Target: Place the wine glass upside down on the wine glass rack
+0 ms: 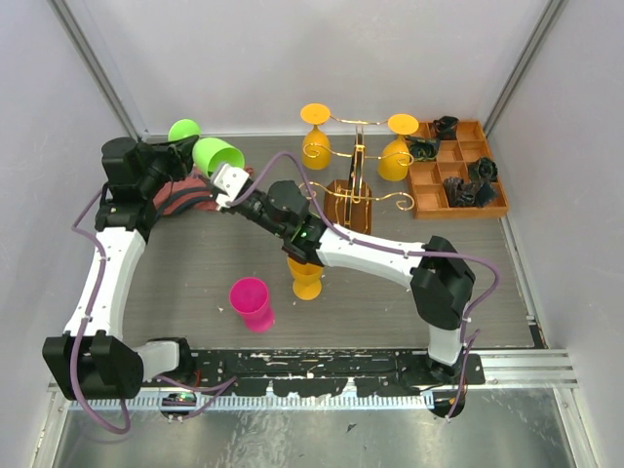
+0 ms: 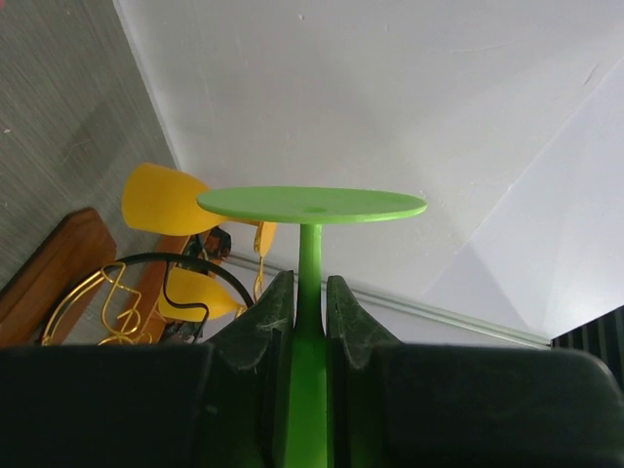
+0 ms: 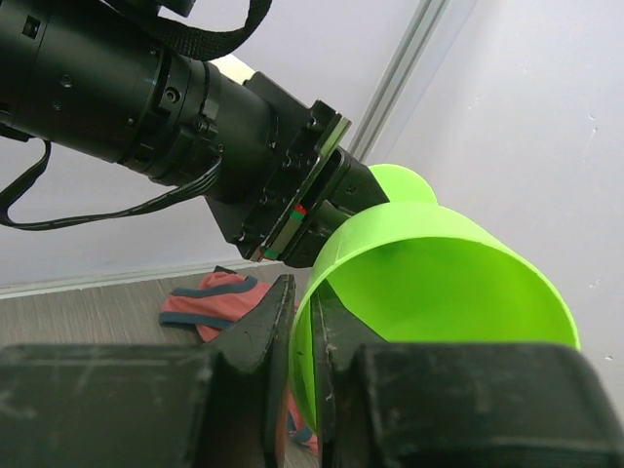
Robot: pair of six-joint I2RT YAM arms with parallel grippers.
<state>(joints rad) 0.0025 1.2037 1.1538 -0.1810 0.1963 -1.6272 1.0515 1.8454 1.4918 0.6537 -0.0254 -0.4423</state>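
The bright green wine glass would come up with my left gripper if I lifted it now, because my fingers are closed around the wine glass's stem just below the foot.
The bright green wine glass (image 1: 217, 154) lies on its side in the air at the back left, foot (image 1: 183, 129) toward the wall. My left gripper (image 1: 193, 144) is shut on its stem (image 2: 310, 255), just below the flat round foot (image 2: 312, 205). My right gripper (image 1: 226, 174) straddles the bowl's rim (image 3: 439, 283), one finger outside and one inside. Whether those fingers (image 3: 278, 312) still press the wall is not clear. The wine glass rack (image 1: 356, 161), gold wire on a dark wooden base (image 1: 349, 200), stands at centre back with two orange glasses (image 1: 315, 146) hanging upside down.
An orange glass (image 1: 305, 278) stands under the right arm and a pink cup (image 1: 252, 302) sits near the front. A red-and-blue cloth (image 1: 185, 200) lies under the left arm. The orange-brown compartment tray (image 1: 458, 171) holds dark items at back right.
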